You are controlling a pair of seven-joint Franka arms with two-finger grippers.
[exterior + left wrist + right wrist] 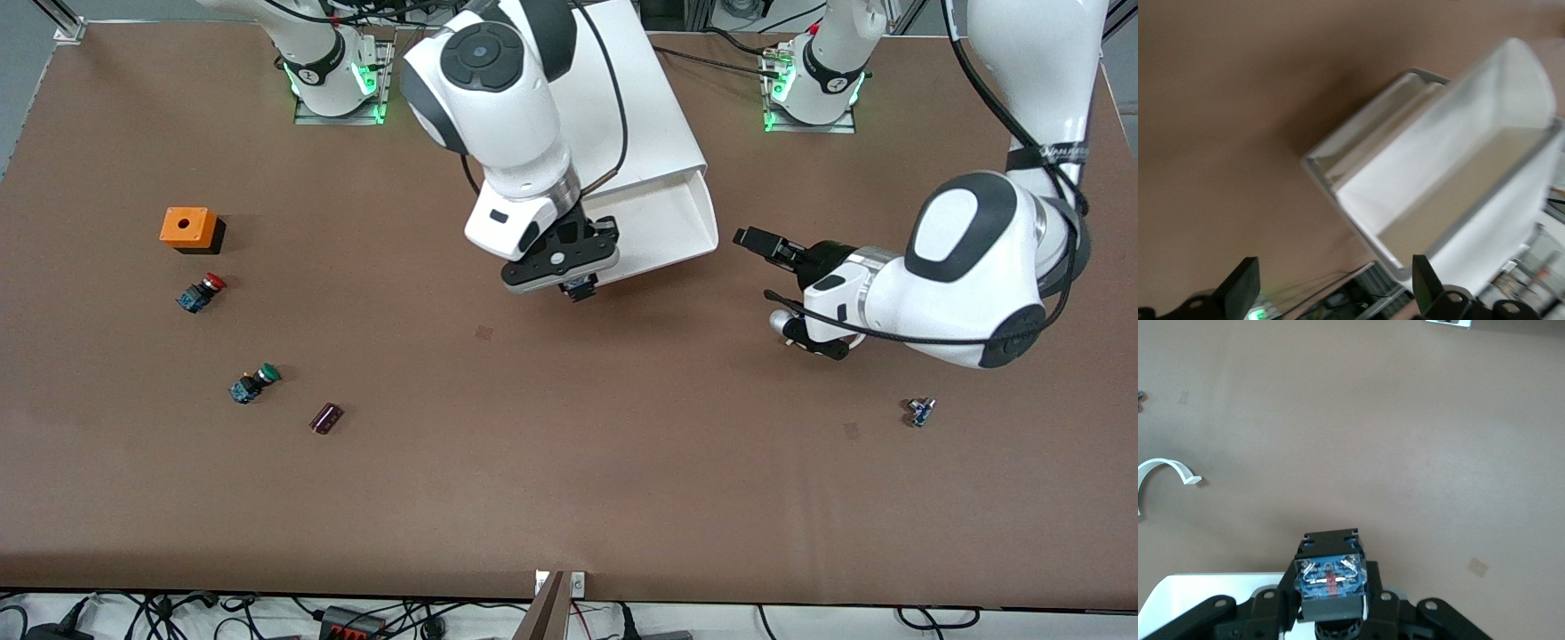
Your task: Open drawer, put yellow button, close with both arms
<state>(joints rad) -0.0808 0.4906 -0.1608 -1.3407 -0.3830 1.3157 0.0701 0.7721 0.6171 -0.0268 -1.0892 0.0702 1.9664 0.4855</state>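
Note:
The push button's blue block (1331,577) sticks out past the drawer's front rim (1225,575), so the robot's right gripper needs to keep holding the push button until it is farther inward.
The white cabinet (622,98) stands between the arm bases, and its top drawer (685,218) is pulled out toward the front camera. My right gripper (576,283) hangs over the drawer's front rim, at the corner toward the right arm's end. It is shut on a push button (1329,577) with a black body and a blue contact block. The button's cap is hidden, so no yellow shows. My left gripper (769,289) is open and empty, high over the table beside the drawer, toward the left arm's end. The left wrist view shows the open drawer (1438,173) past the open left gripper (1335,287).
Toward the right arm's end lie an orange box (188,228), a red-capped button (201,292), a green-capped button (254,383) and a small dark cylinder (326,418). A small blue-black part (920,412) lies toward the left arm's end, nearer the front camera than my left gripper.

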